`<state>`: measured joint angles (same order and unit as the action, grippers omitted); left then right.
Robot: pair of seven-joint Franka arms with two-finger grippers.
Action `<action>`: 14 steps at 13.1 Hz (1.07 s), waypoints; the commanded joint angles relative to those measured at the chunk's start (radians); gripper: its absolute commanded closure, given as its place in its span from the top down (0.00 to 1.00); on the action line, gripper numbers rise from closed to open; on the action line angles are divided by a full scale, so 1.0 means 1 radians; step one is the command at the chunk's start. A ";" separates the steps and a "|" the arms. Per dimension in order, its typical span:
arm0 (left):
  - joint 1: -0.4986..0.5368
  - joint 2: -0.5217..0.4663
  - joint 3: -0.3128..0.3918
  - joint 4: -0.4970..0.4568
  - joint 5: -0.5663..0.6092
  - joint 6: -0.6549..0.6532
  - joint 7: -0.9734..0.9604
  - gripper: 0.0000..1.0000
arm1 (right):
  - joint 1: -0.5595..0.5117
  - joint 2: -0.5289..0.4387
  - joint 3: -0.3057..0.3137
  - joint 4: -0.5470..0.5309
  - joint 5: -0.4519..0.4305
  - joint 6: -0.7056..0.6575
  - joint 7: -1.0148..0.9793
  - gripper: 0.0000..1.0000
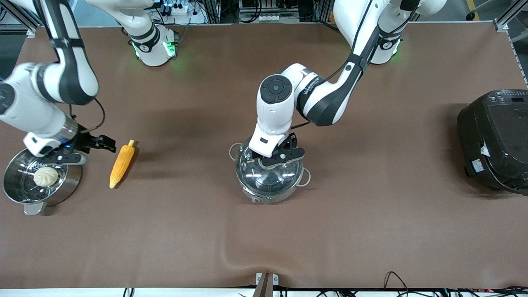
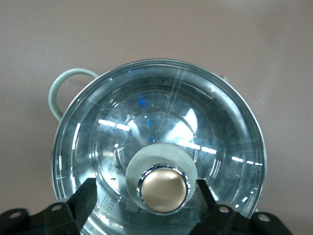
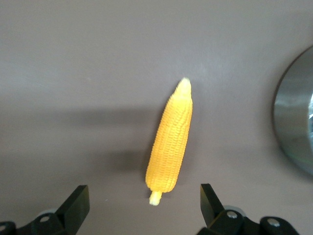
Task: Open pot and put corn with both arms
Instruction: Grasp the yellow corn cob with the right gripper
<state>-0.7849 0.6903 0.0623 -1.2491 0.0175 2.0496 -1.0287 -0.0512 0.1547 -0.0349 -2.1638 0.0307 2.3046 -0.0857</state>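
Note:
Tabletop shows between my fingers and the corn's stem end [image 1: 130, 144] [image 3: 155, 196], so closing my right gripper now would miss. I should lower it about 3 cm and move it about 3 cm toward the corn first, before closing.
The steel pot [image 1: 284, 194] stands mid-table with its domed glass lid [image 1: 266, 179] on. My left gripper [image 1: 277, 156] is low over the lid. In the left wrist view it is open [image 2: 145, 196], one finger [image 2: 87, 196] on each side of the copper knob [image 2: 164, 190], with gaps showing. A wire loop handle [image 2: 61, 88] sticks out from the pot. The yellow corn [image 1: 122, 164] lies on the table toward the right arm's end. My right gripper [image 1: 105, 143] is open and empty by the corn's pale stem end. The corn [image 3: 171, 142] lies just ahead of the right gripper [image 3: 143, 203].
A steel steamer pot [image 1: 16, 194] holding a pale bun [image 1: 46, 176] stands beside the corn at the right arm's end, and its edge shows in the right wrist view [image 3: 296, 127]. A big black rice cooker [image 1: 495, 140] stands at the left arm's end.

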 commanded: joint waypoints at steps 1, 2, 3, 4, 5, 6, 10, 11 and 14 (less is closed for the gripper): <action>-0.014 0.031 0.019 0.040 -0.007 0.009 -0.011 0.74 | -0.050 0.110 0.012 -0.051 -0.006 0.155 0.055 1.00; -0.016 0.037 0.017 0.040 -0.007 0.009 -0.010 0.74 | -0.055 0.153 0.012 -0.056 -0.006 0.194 0.076 1.00; -0.016 0.040 0.017 0.046 -0.007 0.017 -0.010 0.74 | -0.059 0.179 0.012 -0.054 -0.002 0.203 0.101 1.00; -0.016 0.040 0.017 0.051 -0.007 0.024 -0.011 0.74 | -0.068 0.209 0.013 -0.051 0.012 0.205 0.125 1.00; -0.016 0.057 0.016 0.054 -0.007 0.027 -0.011 0.74 | -0.064 0.241 0.013 -0.047 0.043 0.211 0.165 1.00; -0.016 0.057 0.014 0.054 -0.007 0.029 -0.011 0.74 | -0.049 0.264 0.013 -0.050 0.064 0.226 0.191 1.00; -0.019 0.055 0.014 0.054 -0.007 0.029 -0.011 0.72 | -0.038 0.247 0.016 -0.045 0.066 0.210 0.198 0.70; -0.020 0.055 0.013 0.053 -0.007 0.029 -0.011 0.70 | -0.030 0.229 0.016 -0.045 0.066 0.201 0.198 0.53; -0.020 0.051 0.008 0.053 -0.007 0.023 -0.011 0.66 | -0.018 0.157 0.018 -0.021 0.066 0.061 0.198 0.18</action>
<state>-0.7949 0.7245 0.0607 -1.2311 0.0175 2.0801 -1.0287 -0.0827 0.3859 -0.0191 -2.1846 0.0792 2.4461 0.0980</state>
